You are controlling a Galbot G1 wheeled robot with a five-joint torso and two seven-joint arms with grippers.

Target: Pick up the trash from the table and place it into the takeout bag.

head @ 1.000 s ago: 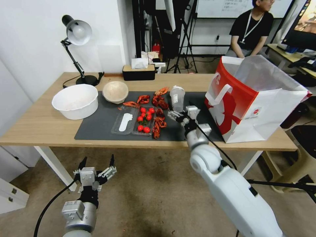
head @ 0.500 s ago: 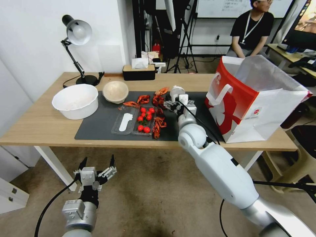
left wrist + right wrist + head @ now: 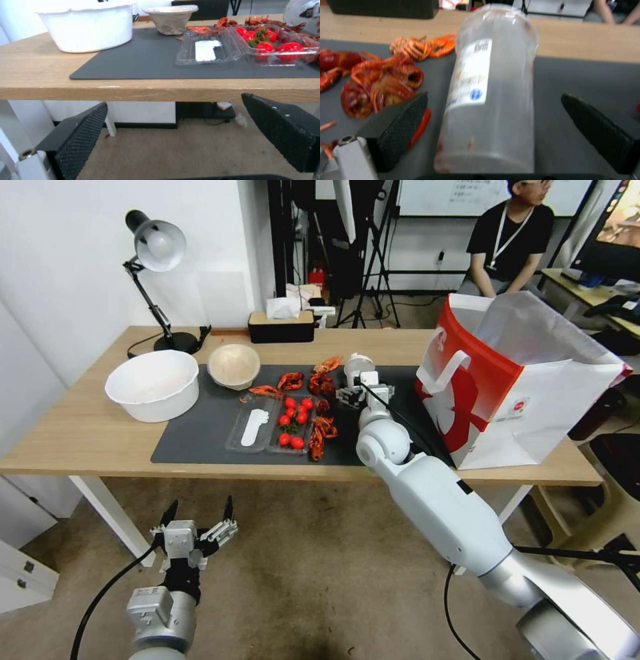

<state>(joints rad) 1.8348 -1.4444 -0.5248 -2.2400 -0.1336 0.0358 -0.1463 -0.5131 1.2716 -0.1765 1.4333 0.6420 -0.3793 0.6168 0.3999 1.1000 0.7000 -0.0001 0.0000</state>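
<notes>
My right gripper grips the clear lidded cup (image 3: 357, 365) by its body near its base next, to place this trash into the takeout bag (image 3: 513, 387).
A clear lidded cup (image 3: 357, 365) with a white label lies on its side on the dark mat (image 3: 200, 437) of the table (image 3: 80, 427), beside red crayfish shells (image 3: 323, 385). My right gripper (image 3: 363, 388) is open around it. In the right wrist view the cup (image 3: 490, 95) lies between the two black fingers (image 3: 396, 127), with a gap on each side. A small beige bowl (image 3: 233, 366) sits at the mat's far left corner. The red-and-white takeout bag (image 3: 513, 387) stands open at the table's right end. My left gripper (image 3: 195, 523) hangs open below the table's front edge.
A large white bowl (image 3: 153, 383) sits left of the mat, with a desk lamp (image 3: 157, 253) and a tissue box (image 3: 281, 325) behind. A clear tray (image 3: 233, 47) with red tomatoes (image 3: 293, 421) lies mid-mat. More shells (image 3: 376, 82) lie close to the cup.
My right arm has reached forward and to the left across the mat, bringing its open fingers around the clear cup. The left arm has not moved.
</notes>
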